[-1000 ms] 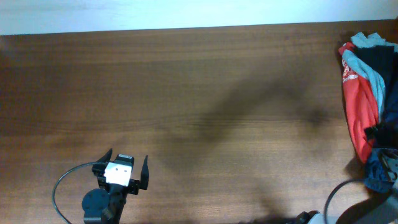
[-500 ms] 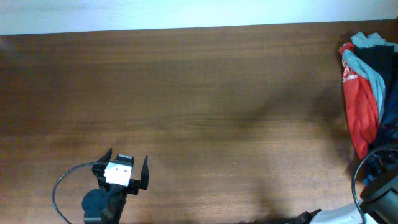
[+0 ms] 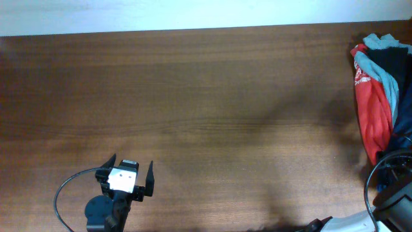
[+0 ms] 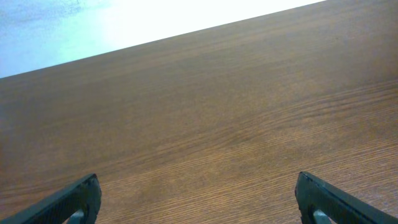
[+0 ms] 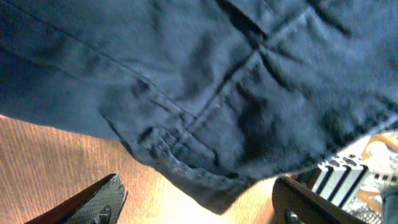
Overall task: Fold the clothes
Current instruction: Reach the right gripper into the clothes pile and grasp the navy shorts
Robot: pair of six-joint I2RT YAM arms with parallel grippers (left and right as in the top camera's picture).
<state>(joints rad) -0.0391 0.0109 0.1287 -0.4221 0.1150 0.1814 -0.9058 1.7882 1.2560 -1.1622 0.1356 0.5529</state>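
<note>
I need to grab the navy clothes (image 5: 205, 87) next with my right gripper by the dipping waistband corner (image 5: 200, 184), so the rest stays free to spread for folding.
The clothes (image 5: 205, 87), dark navy cloth with stitched seams, fill the upper part of the right wrist view. A waistband corner dips down between the fingers of my right gripper (image 5: 199, 208), whose jaws stand wide apart and open, not clamped on the cloth. From overhead the navy clothes (image 3: 403, 84) lie in a pile at the table's right edge, with my right arm (image 3: 394, 205) low in the bottom right corner beside them. My left gripper (image 3: 129, 175) stands open over bare wood at the front left, with nothing between its fingers (image 4: 68, 202).
A red garment with white print (image 3: 372, 109) and a light grey-blue garment (image 3: 385, 74) lie in the same pile at the right edge. A black cable (image 3: 64, 190) loops beside the left arm. The wooden table (image 3: 212, 96) ends at a white wall behind.
My right arm has come down to the clothes at the right edge, and its shadow across the table has gone. The left arm has not moved.
</note>
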